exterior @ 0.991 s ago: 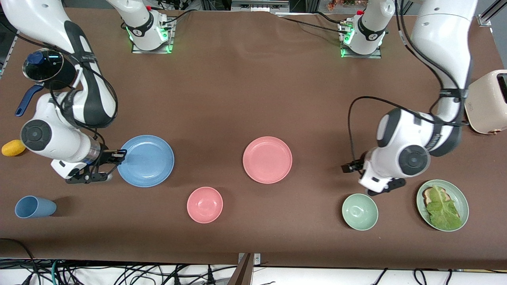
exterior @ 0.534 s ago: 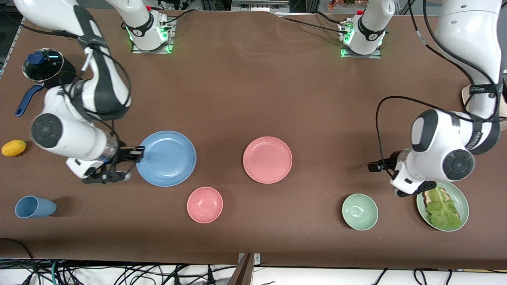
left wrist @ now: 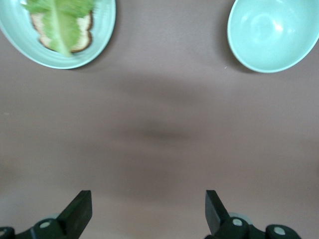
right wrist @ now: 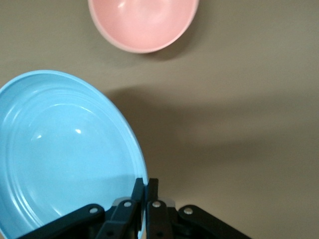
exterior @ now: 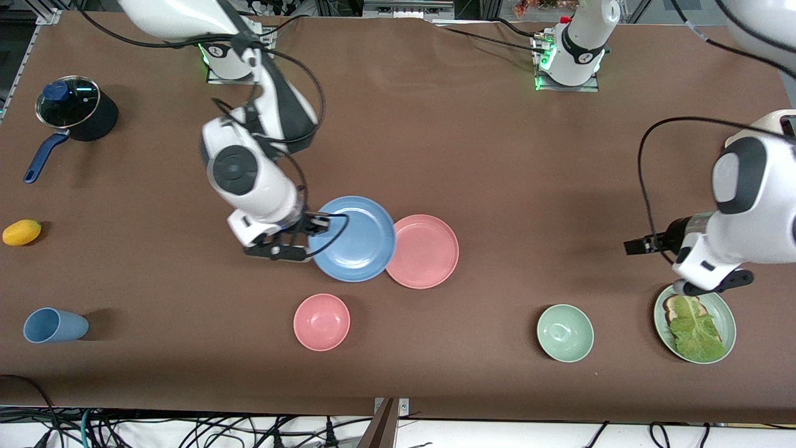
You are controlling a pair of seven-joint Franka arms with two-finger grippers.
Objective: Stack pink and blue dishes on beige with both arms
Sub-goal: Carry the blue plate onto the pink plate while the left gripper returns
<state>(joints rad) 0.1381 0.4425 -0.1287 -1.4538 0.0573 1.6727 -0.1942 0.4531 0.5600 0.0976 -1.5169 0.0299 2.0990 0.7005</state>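
Observation:
The pink plate's middle (exterior: 423, 251) shows beside the blue plate (exterior: 354, 239), so it is too early to release. My right gripper shifts the blue plate over that middle, before releasing it.
My right gripper (exterior: 303, 254) (right wrist: 148, 186) is shut on the rim of the light blue plate (exterior: 354, 239) (right wrist: 65, 154) and holds it lifted above the table. In the front view the blue plate's edge overlaps the rim of the pink plate (exterior: 429, 252), which lies flat mid-table. My left gripper (exterior: 712, 286) (left wrist: 149, 214) hangs open and holds nothing, over bare table beside the green plate with lettuce (exterior: 724, 308) (left wrist: 102, 37). No beige plate is in view.
A pink bowl (exterior: 321, 322) (right wrist: 143, 22) sits nearer the front camera than the plates, and a green bowl (exterior: 564, 333) (left wrist: 274, 35) sits beside the lettuce plate. A blue cup (exterior: 53, 325), a lemon (exterior: 22, 232) and a lidded pot (exterior: 73, 115) are at the right arm's end.
The right arm has carried the blue plate across the table to the pink plate's edge. The left arm has drawn back toward its own end, near the lettuce plate.

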